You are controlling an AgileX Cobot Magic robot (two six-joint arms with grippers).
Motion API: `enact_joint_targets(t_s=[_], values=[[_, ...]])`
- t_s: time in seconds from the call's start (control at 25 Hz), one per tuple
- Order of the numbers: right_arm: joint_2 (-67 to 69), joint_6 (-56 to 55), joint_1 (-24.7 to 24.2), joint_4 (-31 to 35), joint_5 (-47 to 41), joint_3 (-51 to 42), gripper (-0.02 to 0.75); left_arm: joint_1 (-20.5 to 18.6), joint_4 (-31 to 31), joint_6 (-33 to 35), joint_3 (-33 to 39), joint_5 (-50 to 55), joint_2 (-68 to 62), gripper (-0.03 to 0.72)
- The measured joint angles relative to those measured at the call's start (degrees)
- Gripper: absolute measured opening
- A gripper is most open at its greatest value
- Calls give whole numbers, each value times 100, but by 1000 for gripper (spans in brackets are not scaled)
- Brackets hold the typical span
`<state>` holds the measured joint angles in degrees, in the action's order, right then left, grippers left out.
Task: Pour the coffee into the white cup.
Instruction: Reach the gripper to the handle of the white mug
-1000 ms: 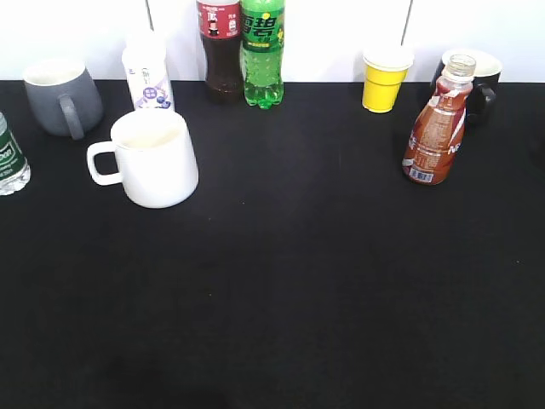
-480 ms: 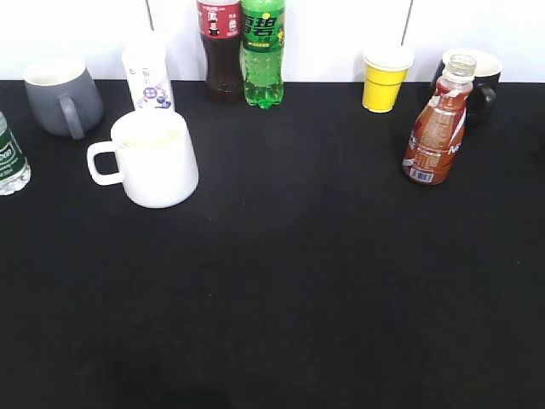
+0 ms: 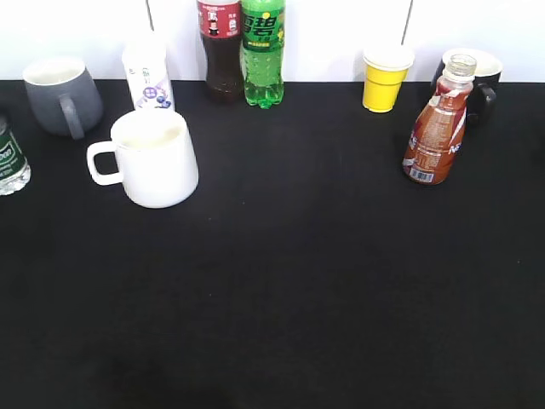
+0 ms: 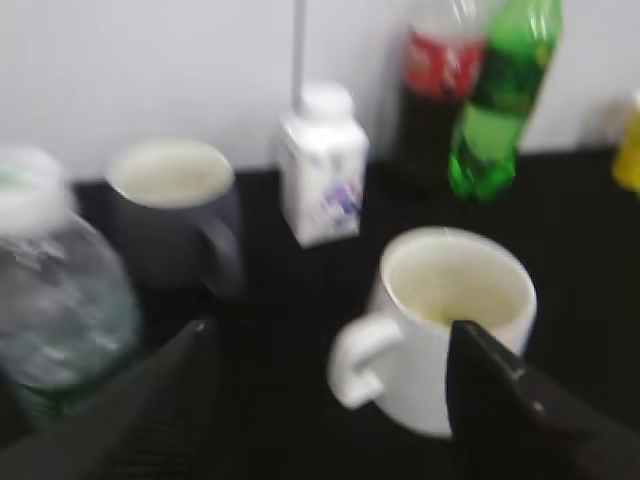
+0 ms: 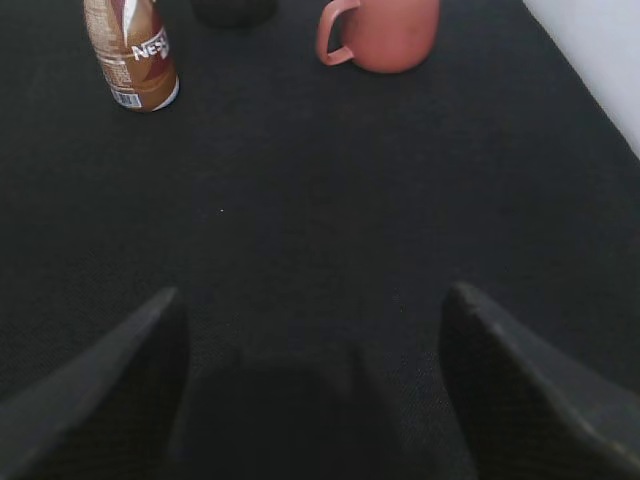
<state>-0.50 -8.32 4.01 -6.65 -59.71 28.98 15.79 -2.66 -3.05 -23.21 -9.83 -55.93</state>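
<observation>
The left gripper grabs the white cup (image 3: 153,158) by its handle (image 3: 102,162) next, since the cup's body is wide and round and that narrow loop fits the fingertips.
The coffee bottle (image 3: 437,128), brown with a red-orange label and clear open neck, stands upright at the right of the black table; it also shows in the right wrist view (image 5: 132,55) at top left. The white cup (image 3: 153,158), handle to the left, stands at the left; in the left wrist view (image 4: 450,320) it sits just ahead of my fingers. My left gripper (image 4: 330,345) is open and empty, with the cup's handle between the fingers' line. My right gripper (image 5: 315,330) is open and empty, well short of the bottle. Neither gripper shows in the exterior view.
Along the back stand a grey mug (image 3: 60,95), a white milk carton (image 3: 147,72), a cola bottle (image 3: 220,51), a green soda bottle (image 3: 263,53), a yellow paper cup (image 3: 385,78) and a black mug (image 3: 477,77). A water bottle (image 3: 8,162) is at the left edge. A pink mug (image 5: 385,32) shows in the right wrist view.
The water bottle at the left edge has not moved. The coffee bottle and white cup have not moved.
</observation>
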Motion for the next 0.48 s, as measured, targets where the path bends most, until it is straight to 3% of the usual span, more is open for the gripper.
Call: enact_joint_targets(t_s=[0.16, 0.32, 0.48], values=[[0, 0, 0, 0, 0, 0, 591, 236, -264, -6, 764, -2259, -1612, 539], [0, 0, 0, 0, 0, 0, 591, 294, 408, -6, 784, -4537, -3109, 519], [0, 0, 0, 0, 0, 0, 591, 302, -205, -11, 789, -5180, -4187, 460]])
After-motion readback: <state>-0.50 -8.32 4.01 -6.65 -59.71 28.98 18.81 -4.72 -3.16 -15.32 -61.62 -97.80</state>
